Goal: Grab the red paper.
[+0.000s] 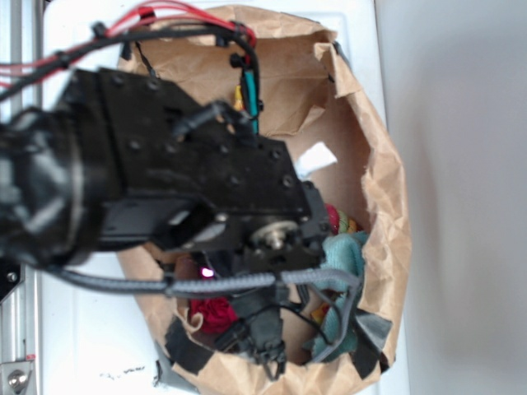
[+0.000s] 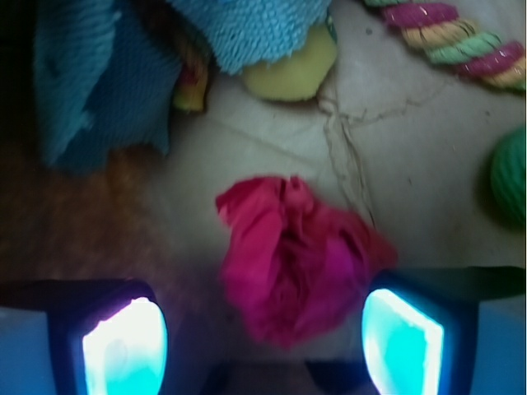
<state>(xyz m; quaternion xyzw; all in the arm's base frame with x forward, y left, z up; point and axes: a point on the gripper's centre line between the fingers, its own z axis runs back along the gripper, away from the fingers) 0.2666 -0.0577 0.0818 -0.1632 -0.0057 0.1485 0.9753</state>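
I should grab the crumpled wad (image 2: 298,251) of red paper next, and my gripper should take it by squeezing it between its two fingers.
The red paper (image 2: 292,259) is a crumpled red wad lying on the bag's floor, in the lower middle of the wrist view. My gripper (image 2: 263,341) is open, its two glowing pads (image 2: 123,350) standing either side of the wad's near part, with the right pad close to the paper and a gap on the left. In the exterior view the red paper (image 1: 212,313) shows low in the brown paper bag (image 1: 387,206), under the black arm, and my gripper (image 1: 262,346) reaches down into the bag beside it.
A teal cloth (image 2: 99,82) lies at the upper left, a yellow-green block (image 2: 292,70) above the wad, a striped rope (image 2: 449,37) at the top right and a green ball (image 2: 510,177) at the right edge. The bag walls surround everything.
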